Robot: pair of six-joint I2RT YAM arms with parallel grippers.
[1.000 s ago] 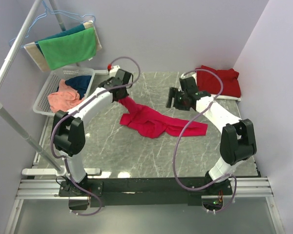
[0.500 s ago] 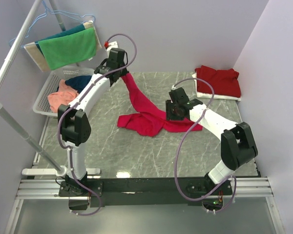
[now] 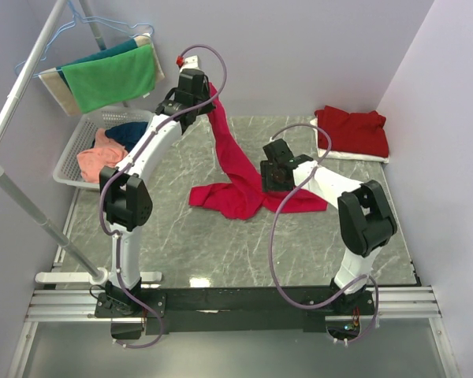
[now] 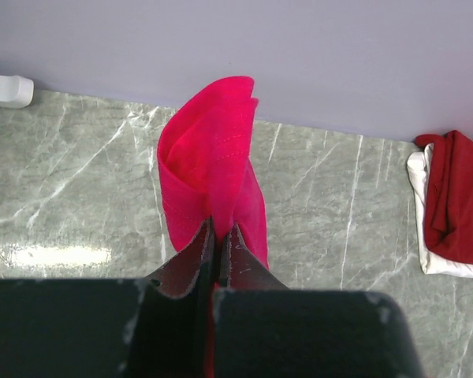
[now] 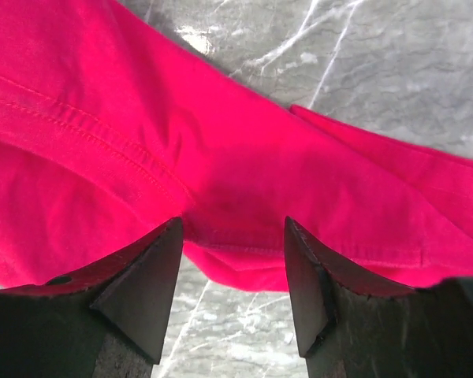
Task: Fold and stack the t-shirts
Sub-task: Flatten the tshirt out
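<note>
The pinkish-red t-shirt [image 3: 236, 177] needs spreading flat by both grippers for folding, so my right gripper will grab its stitched hem next.
A bright pinkish-red t-shirt [image 3: 236, 177] hangs from my left gripper [image 3: 207, 101], which is shut on its edge and holds it high near the back wall; the shirt's lower part lies bunched on the table. In the left wrist view the cloth [image 4: 213, 169] sticks out past the shut fingers [image 4: 197, 252]. My right gripper [image 3: 270, 177] is open, low over the shirt's hem [image 5: 244, 197], fingers [image 5: 146, 276] astride the cloth. A folded maroon-red t-shirt [image 3: 352, 131] lies at the back right, also in the left wrist view [image 4: 457, 201].
A white basket [image 3: 72, 151] at the left holds a salmon-orange shirt [image 3: 98, 157] and a navy one [image 3: 130, 134]. Green, teal and beige towels [image 3: 110, 77] hang on a rack [image 3: 16, 87]. A white sheet [image 3: 355, 154] lies under the maroon shirt.
My left gripper has lifted the pinkish-red shirt up and toward the back wall, stretching it. My right gripper has moved left and down onto the shirt's lower part.
</note>
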